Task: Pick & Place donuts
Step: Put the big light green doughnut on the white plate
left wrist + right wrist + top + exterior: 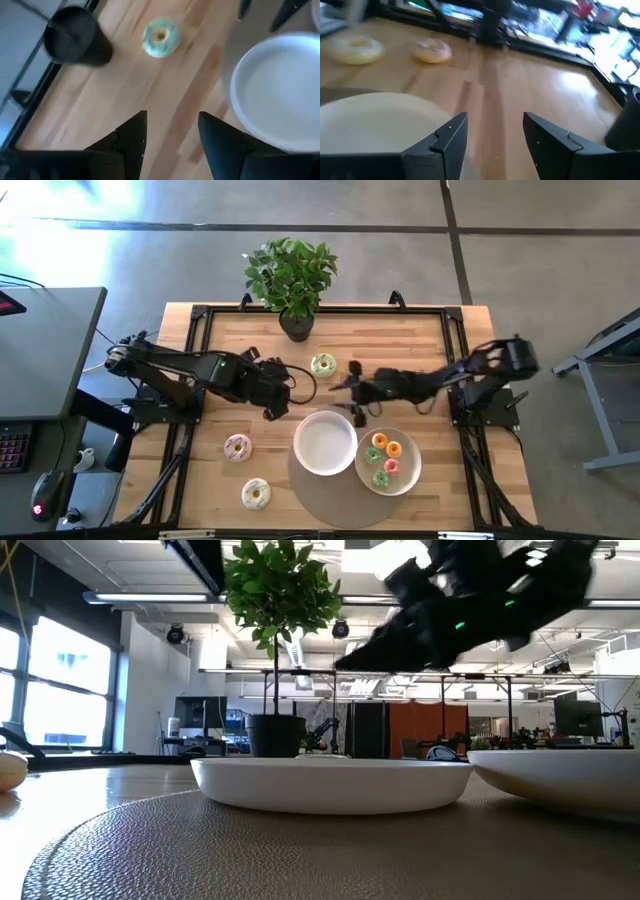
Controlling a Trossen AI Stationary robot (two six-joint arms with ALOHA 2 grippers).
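Next, my right gripper takes hold of the pale green-iced donut by its ring (pixel 330 367) beside the hole to place it in the empty white plate (pixel 325 442).
A pale green-iced donut (pixel 323 365) lies flat on the wooden table in front of the plant pot; it also shows in the left wrist view (pixel 160 36). A pink donut (pixel 237 447) and a cream donut (pixel 256 493) lie flat at the near left, and both show in the right wrist view, pink (pixel 433 51) and cream (pixel 355 50). Several small donuts (pixel 384 458) lie in the right white plate (pixel 412 476). My left gripper (pixel 295 388) is open and empty, left of the green donut. My right gripper (pixel 350 400) is open and empty, over the far edge of the empty white plate (pixel 325 442).
A potted plant (pixel 292 275) stands at the table's far edge; its dark pot (pixel 75 37) shows in the left wrist view. Both plates sit on a round grey mat (pixel 325 498). A dark frame rail (pixel 200 340) borders the table. Bare wood lies between the two left donuts and the mat.
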